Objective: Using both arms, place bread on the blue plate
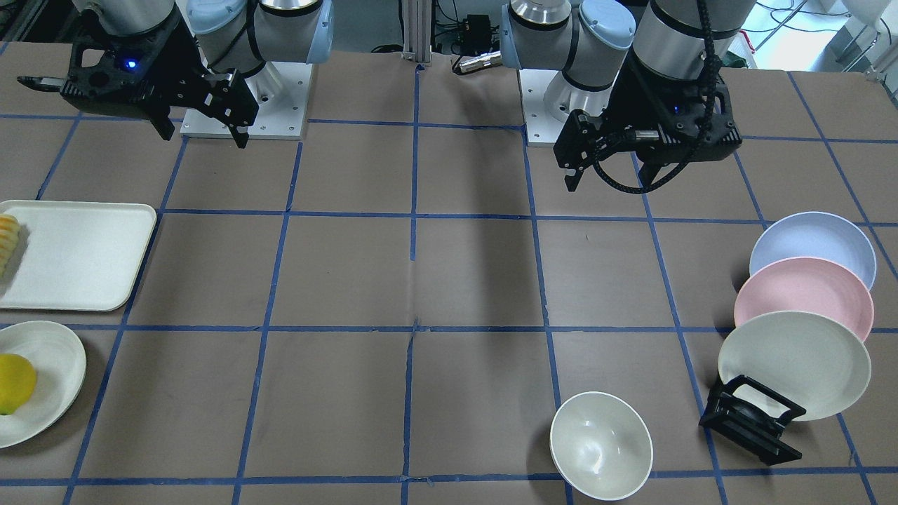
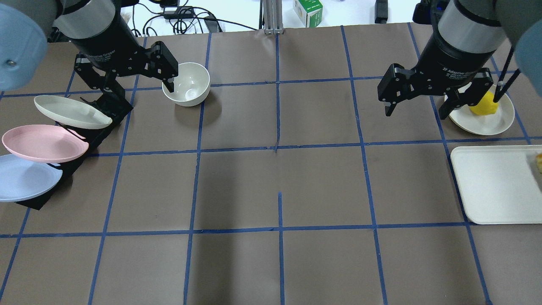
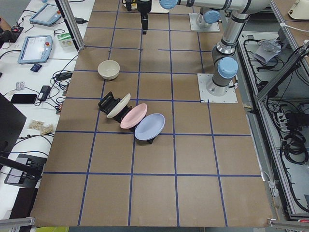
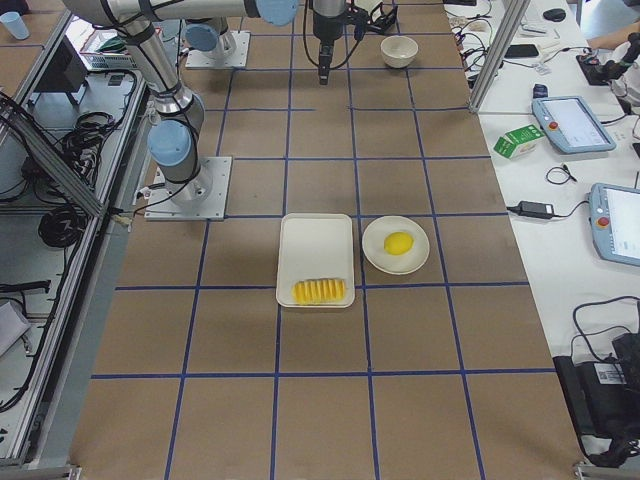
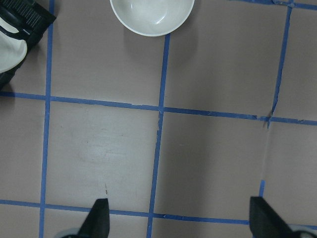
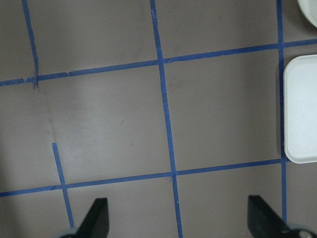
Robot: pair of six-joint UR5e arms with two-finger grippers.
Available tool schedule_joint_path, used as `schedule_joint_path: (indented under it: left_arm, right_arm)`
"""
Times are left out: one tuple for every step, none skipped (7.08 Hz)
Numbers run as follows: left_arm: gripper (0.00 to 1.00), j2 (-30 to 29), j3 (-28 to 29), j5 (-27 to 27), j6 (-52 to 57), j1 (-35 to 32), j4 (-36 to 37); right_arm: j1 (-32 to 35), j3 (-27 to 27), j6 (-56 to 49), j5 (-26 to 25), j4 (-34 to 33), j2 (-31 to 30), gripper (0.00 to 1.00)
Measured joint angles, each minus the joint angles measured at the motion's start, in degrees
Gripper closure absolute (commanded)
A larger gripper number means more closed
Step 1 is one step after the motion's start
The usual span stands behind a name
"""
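Next, my left gripper grabs the blue plate by its exposed upper rim (image 1: 809, 216), since the pink plate (image 1: 805, 293) stands close against the blue one in the rack.
The bread (image 4: 320, 291) is a ridged yellow-orange loaf lying at the near end of a white tray (image 4: 315, 240); only its end shows at the edge of the front-facing view (image 1: 7, 242). The blue plate (image 1: 814, 245) leans in a black rack (image 1: 751, 421) behind a pink and a cream plate; it also shows in the overhead view (image 2: 25, 178). My left gripper (image 2: 137, 87) hangs open and empty above the table near the rack. My right gripper (image 2: 415, 113) hangs open and empty, left of the tray in the overhead view. Both wrist views show bare table between spread fingers.
A pink plate (image 1: 803, 298) and a cream plate (image 1: 793, 365) stand in the same rack. A white bowl (image 2: 186, 83) sits beside my left gripper. A round yellow fruit (image 2: 484, 103) lies on a cream plate (image 2: 504, 120) beyond the tray (image 2: 495, 186).
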Motion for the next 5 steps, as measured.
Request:
schedule_joint_path:
  left_arm:
    - [0.00, -0.11, 0.04, -0.10, -0.13, 0.00, 0.16]
    - [0.00, -0.24, 0.08, -0.26, -0.24, 0.00, 0.47]
    - [0.00, -0.23, 0.08, -0.30, -0.21, 0.00, 0.62]
    - [0.00, -0.09, 0.03, -0.19, -0.03, 0.00, 0.65]
    - [0.00, 0.20, -0.04, 0.00, 0.11, 0.01, 0.61]
  right_arm:
    - [-0.01, 0.03, -0.01, 0.02, 0.00, 0.00, 0.00]
    - [-0.01, 0.09, -0.01, 0.01, -0.01, 0.01, 0.00]
    - [-0.02, 0.12, -0.01, -0.02, -0.01, 0.00, 0.00]
    - [-0.02, 0.14, -0.01, -0.04, -0.01, 0.00, 0.00]
    - [-0.02, 0.17, -0.01, -0.13, 0.03, 0.05, 0.00]
